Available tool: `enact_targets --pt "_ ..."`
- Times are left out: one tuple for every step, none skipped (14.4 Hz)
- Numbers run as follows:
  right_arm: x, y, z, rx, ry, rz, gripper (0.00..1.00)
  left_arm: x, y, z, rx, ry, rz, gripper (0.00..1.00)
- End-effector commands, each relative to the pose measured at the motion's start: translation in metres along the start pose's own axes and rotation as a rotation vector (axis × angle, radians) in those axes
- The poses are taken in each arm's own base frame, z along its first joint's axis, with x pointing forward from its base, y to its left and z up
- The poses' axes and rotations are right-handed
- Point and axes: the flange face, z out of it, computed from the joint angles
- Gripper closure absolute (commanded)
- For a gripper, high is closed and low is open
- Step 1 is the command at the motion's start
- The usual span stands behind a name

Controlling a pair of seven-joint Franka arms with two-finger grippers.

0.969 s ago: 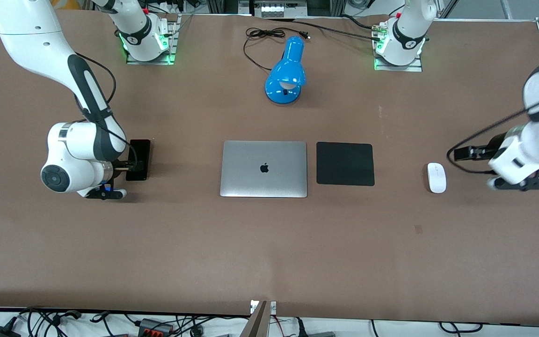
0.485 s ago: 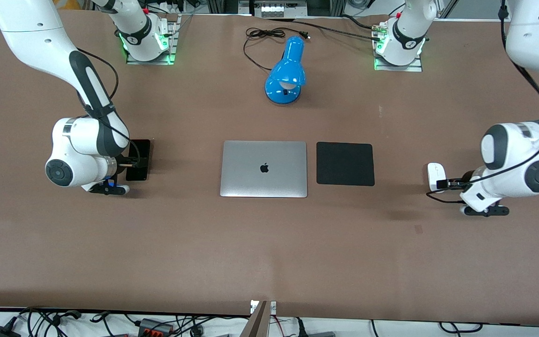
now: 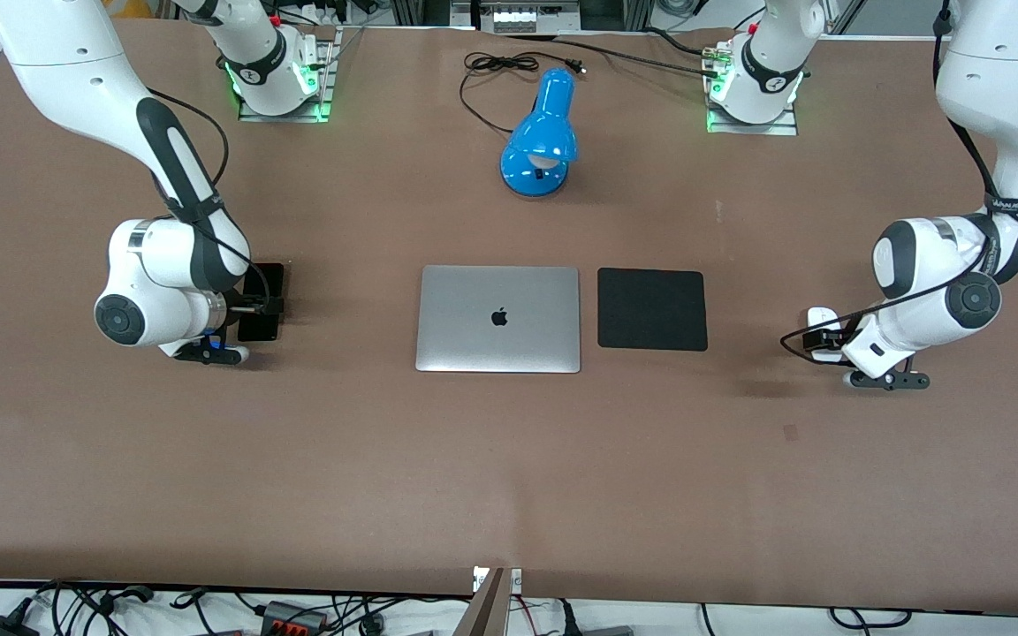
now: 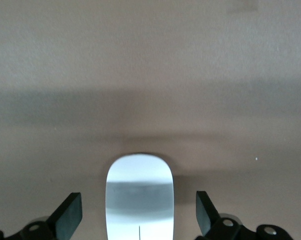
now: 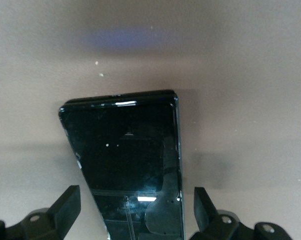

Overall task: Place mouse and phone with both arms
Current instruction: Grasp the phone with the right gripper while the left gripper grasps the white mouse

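The black phone is ready for my right gripper to close on it now. Its long sides have my fingertips reaching down beside them, so my right gripper would hold the phone.
The white mouse (image 3: pixel 817 315) lies on the table toward the left arm's end, mostly covered by the left hand. In the left wrist view the mouse (image 4: pixel 139 192) sits between the spread fingers of my left gripper (image 4: pixel 139 220), which is open and not touching it. My left gripper (image 3: pixel 827 340) is low over the mouse. The black phone (image 3: pixel 266 281) lies toward the right arm's end. My right gripper (image 3: pixel 254 306) is low over it. In the right wrist view the phone (image 5: pixel 128 150) lies between the open fingers of my right gripper (image 5: pixel 135 212).
A closed silver laptop (image 3: pixel 498 318) lies mid-table with a square black mouse pad (image 3: pixel 652 309) beside it, toward the mouse. A blue desk lamp (image 3: pixel 543 137) and its black cable (image 3: pixel 496 66) lie nearer the bases.
The left arm has swung in from the table's end and come down over the mouse. The right hand has shifted slightly over the phone. Mouse and phone have not moved.
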Motion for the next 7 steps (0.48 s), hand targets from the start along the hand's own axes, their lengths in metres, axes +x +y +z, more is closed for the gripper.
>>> enact_targets --pt "-0.008 -0.004 -0.003 0.011 0.016 0.015 0.00 -0.022 0.005 0.009 0.004 -0.017 0.034 0.00" --pt "-0.008 -0.004 -0.003 0.011 0.019 0.015 0.00 -0.024 0.006 0.013 0.003 -0.020 0.035 0.00" --pt "-0.009 -0.004 0.000 0.011 0.021 0.015 0.00 -0.022 0.006 0.012 0.004 -0.002 0.036 0.00" --pt "-0.010 -0.004 0.003 0.010 0.023 0.015 0.00 -0.021 0.005 0.012 0.004 0.008 0.036 0.06" --pt "-0.010 -0.003 0.004 0.010 0.029 0.017 0.00 -0.021 0.005 0.013 0.004 0.006 0.036 0.13" --pt "-0.011 -0.003 0.006 0.010 0.029 0.017 0.00 -0.025 0.006 0.020 0.001 -0.013 0.037 0.24" --pt "-0.010 -0.004 0.006 0.010 0.033 0.015 0.00 -0.028 0.006 0.024 -0.001 -0.022 0.036 0.30"
